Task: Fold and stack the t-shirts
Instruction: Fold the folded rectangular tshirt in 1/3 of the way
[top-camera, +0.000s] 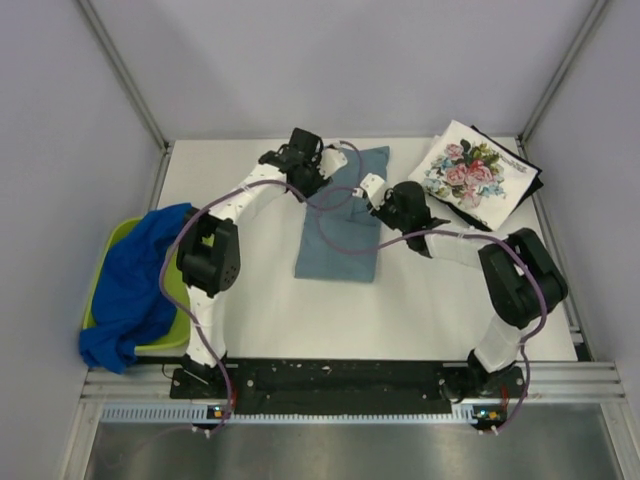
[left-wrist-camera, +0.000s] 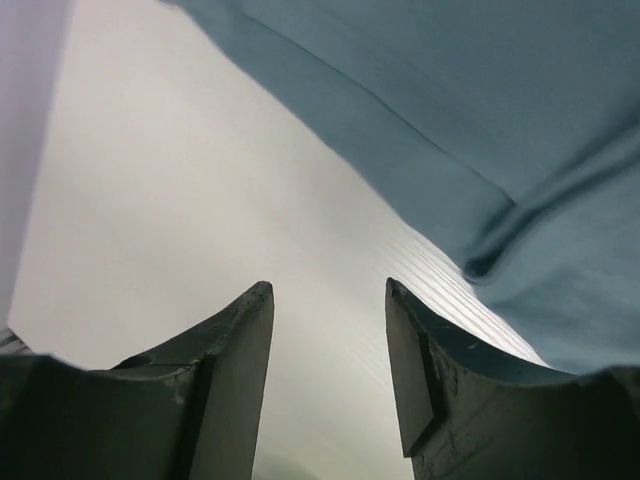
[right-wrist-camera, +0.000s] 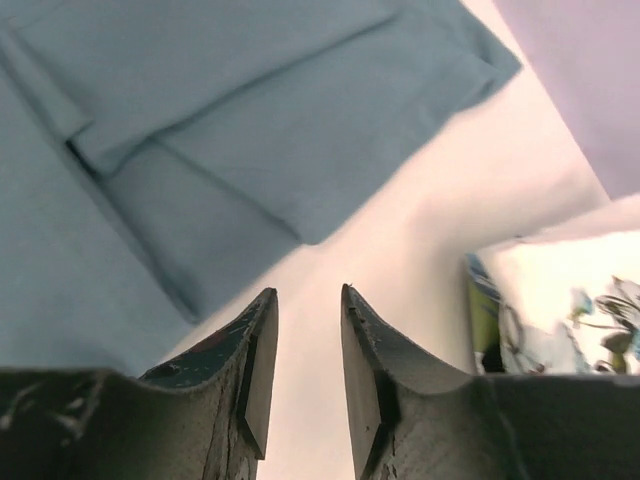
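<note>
The near-end corner on its side of the grey-blue t-shirt (top-camera: 343, 225) is the part my left gripper will grab next. The t-shirt's near end will then be folded over its far end.
The grey-blue t-shirt (top-camera: 343, 225) lies folded into a long strip at the table's middle back. It also shows in the left wrist view (left-wrist-camera: 500, 110) and the right wrist view (right-wrist-camera: 200, 130). My left gripper (top-camera: 303, 150) is open and empty at its far left corner, over bare table (left-wrist-camera: 329, 290). My right gripper (top-camera: 378, 190) is open and empty at the shirt's right edge (right-wrist-camera: 307, 292). The folded floral white shirt (top-camera: 470, 176) lies on the black shirt (top-camera: 533, 180) at the back right. The royal blue shirt (top-camera: 135, 285) hangs crumpled over the tray.
The lime-green tray (top-camera: 108, 245) sits at the left edge of the table, partly off it. Grey booth walls (top-camera: 330, 60) with metal posts close in the back and sides. The floral shirt's edge shows at the right of the right wrist view (right-wrist-camera: 560, 300).
</note>
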